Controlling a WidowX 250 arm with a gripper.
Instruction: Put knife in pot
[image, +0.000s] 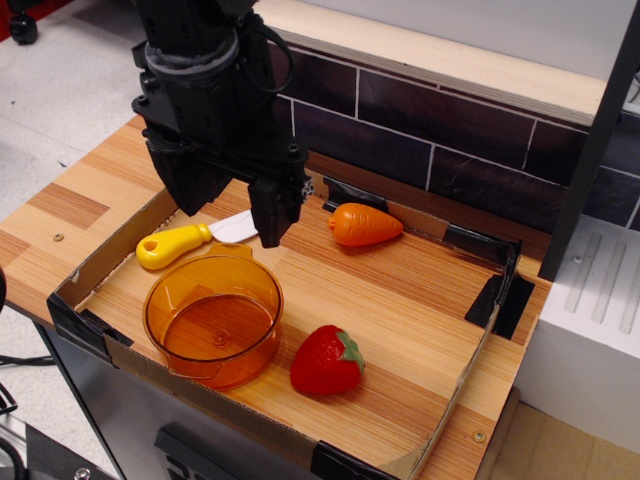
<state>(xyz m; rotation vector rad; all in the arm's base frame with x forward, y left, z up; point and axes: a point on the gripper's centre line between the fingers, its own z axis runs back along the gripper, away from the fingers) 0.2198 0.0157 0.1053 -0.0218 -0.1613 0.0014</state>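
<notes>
The knife's white blade (234, 228) lies bare on the board. My gripper needs to grab the knife by its yellow handle (174, 246) next, so that it can put the knife in the pot.
The knife (190, 240) lies flat on the wooden board, its yellow handle to the left and its white blade to the right, just behind the pot. The transparent orange pot (212, 318) stands upright and empty at the front left of the board. My black gripper (232, 205) hangs right over the knife's blade with its jaws wide apart, one finger (190, 188) behind the handle and the other (272, 218) at the blade's tip. It holds nothing. Part of the blade is hidden behind the right finger.
An orange toy carrot (365, 224) lies at the back right of the gripper. A red toy strawberry (327, 361) sits to the right of the pot. A low cardboard rim (480, 345) taped at the corners surrounds the board. A dark tiled wall (430, 130) rises behind.
</notes>
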